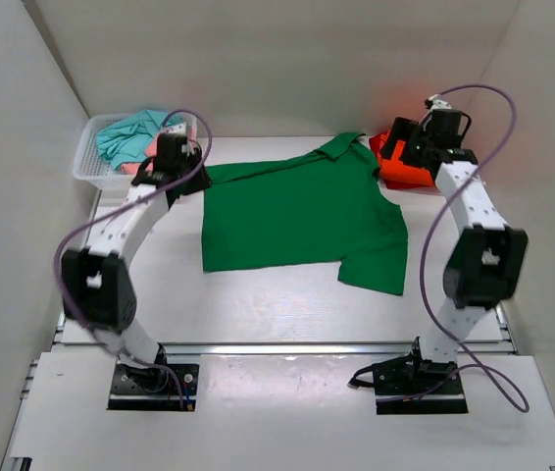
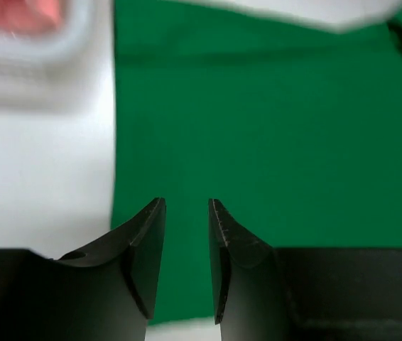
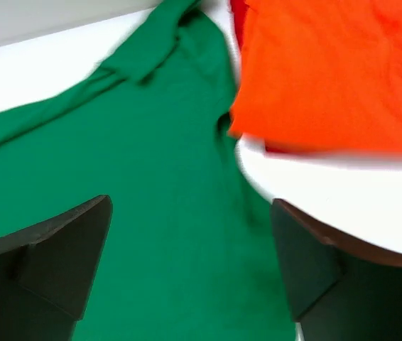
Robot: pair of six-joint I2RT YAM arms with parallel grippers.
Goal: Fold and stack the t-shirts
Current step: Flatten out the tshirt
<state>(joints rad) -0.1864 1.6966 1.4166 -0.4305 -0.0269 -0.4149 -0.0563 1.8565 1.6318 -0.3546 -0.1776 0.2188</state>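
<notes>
The green t-shirt (image 1: 302, 211) will be lifted and straightened for folding once my left gripper picks it up next by its front corner on the basket side.
A bright green collared t-shirt (image 1: 302, 211) lies spread flat mid-table, collar toward the back right. An orange t-shirt (image 1: 400, 175) lies folded at the back right. Teal (image 1: 126, 137) and pink (image 1: 152, 147) shirts lie in the basket. My left gripper (image 1: 184, 177) hovers over the green shirt's left edge (image 2: 272, 142), jaws a narrow gap apart and empty (image 2: 187, 202). My right gripper (image 1: 398, 147) is wide open and empty (image 3: 190, 202) above the green shirt's collar side (image 3: 116, 177), beside the orange shirt (image 3: 329, 71).
A white mesh basket (image 1: 96, 167) stands at the back left, blurred in the left wrist view (image 2: 37, 57). White walls enclose the table on three sides. Bare white tabletop (image 1: 277, 304) lies in front of the green shirt.
</notes>
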